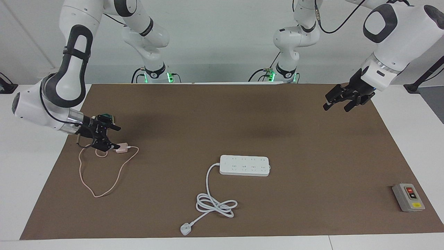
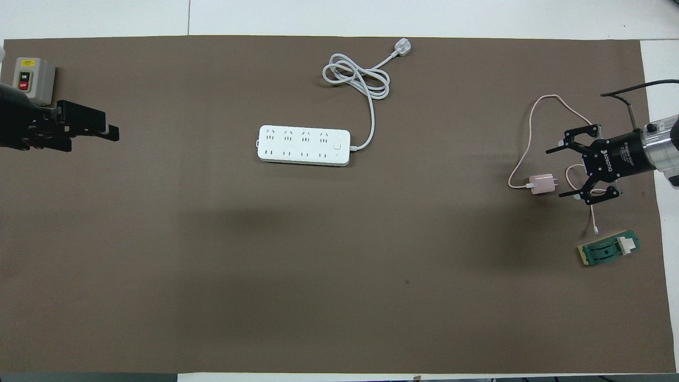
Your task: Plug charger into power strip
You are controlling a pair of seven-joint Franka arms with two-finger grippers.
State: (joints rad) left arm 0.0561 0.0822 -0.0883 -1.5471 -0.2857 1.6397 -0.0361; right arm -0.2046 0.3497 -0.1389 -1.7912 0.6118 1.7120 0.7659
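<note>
Next, my right gripper grabs the charger by its opposite sides and should bring it to my left gripper, because the charger's pins point toward my right gripper and can't enter the power strip (image 1: 244, 165) that way.
The charger (image 1: 121, 148) (image 2: 542, 184), a small pale pink cube, lies on the brown mat toward the right arm's end, its thin pink cable (image 1: 91, 185) (image 2: 530, 127) looping around it. My right gripper (image 1: 114, 138) (image 2: 557, 173) is open and low, right beside the charger's prong end; I cannot tell whether a fingertip touches it. The white power strip (image 1: 244, 165) (image 2: 303, 145) lies mid-mat, sockets up, with its coiled cord (image 1: 215, 205) (image 2: 355, 79) farther from the robots. My left gripper (image 1: 335, 107) (image 2: 109, 127) hangs open and empty over the mat at the left arm's end.
A green block with a white part (image 2: 607, 249) lies nearer to the robots than the charger, mostly hidden by the right gripper in the facing view. A grey switch box (image 1: 408, 197) (image 2: 33, 79) stands at the left arm's end of the brown mat (image 1: 312, 146).
</note>
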